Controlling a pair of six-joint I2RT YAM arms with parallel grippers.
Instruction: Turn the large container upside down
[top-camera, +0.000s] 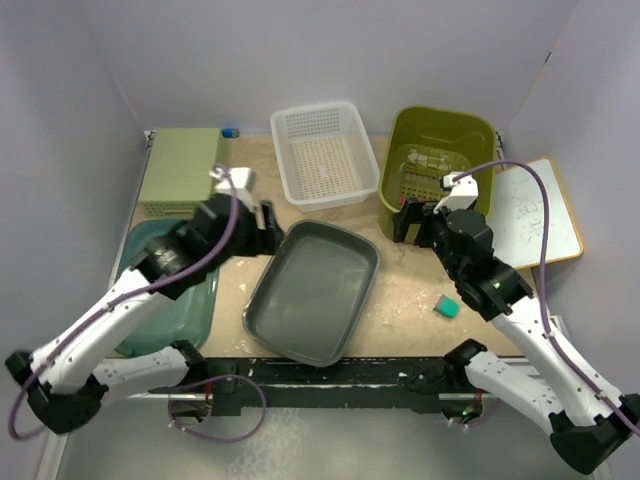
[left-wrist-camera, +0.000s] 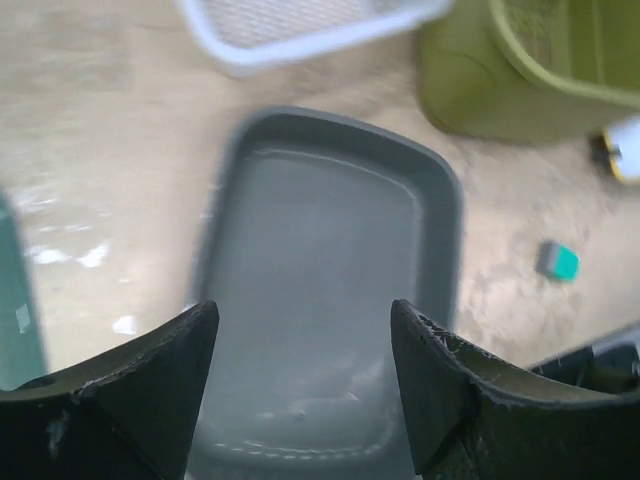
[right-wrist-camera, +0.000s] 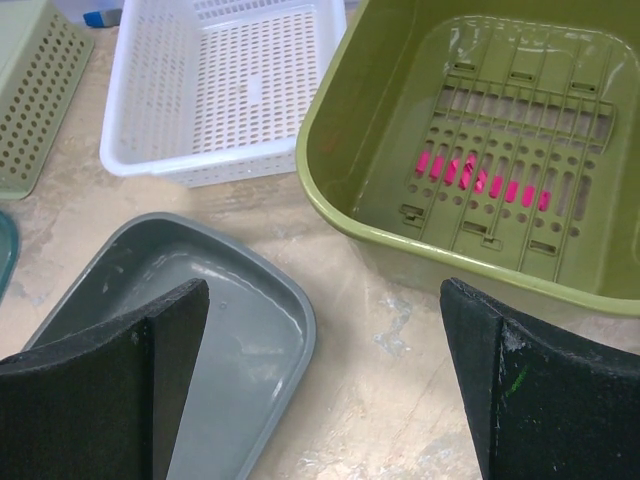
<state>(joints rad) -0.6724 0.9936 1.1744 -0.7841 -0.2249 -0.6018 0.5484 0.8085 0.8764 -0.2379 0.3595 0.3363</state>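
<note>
I will next grip the grey container with my left gripper by its long rim (top-camera: 359, 308) (left-wrist-camera: 454, 289) facing the small teal block, to turn the container upside down.
A large grey container (top-camera: 312, 290) sits open side up in the middle of the table. It also shows in the left wrist view (left-wrist-camera: 320, 290) and the right wrist view (right-wrist-camera: 170, 320). My left gripper (top-camera: 268, 228) hovers at its far-left edge, open and empty; in the left wrist view (left-wrist-camera: 305, 350) the jaws stand wide apart above the container's inside. My right gripper (top-camera: 408, 222) is open and empty, between the grey container's far-right corner and the olive bin (top-camera: 437, 165); in the right wrist view (right-wrist-camera: 325, 340) it is over bare table.
A white mesh basket (top-camera: 323, 153) stands at the back middle. A pale green perforated box (top-camera: 181, 170) is at the back left, a teal tub (top-camera: 165, 290) below it. A small teal block (top-camera: 447, 307) lies front right. A whiteboard (top-camera: 540, 210) lies at the right.
</note>
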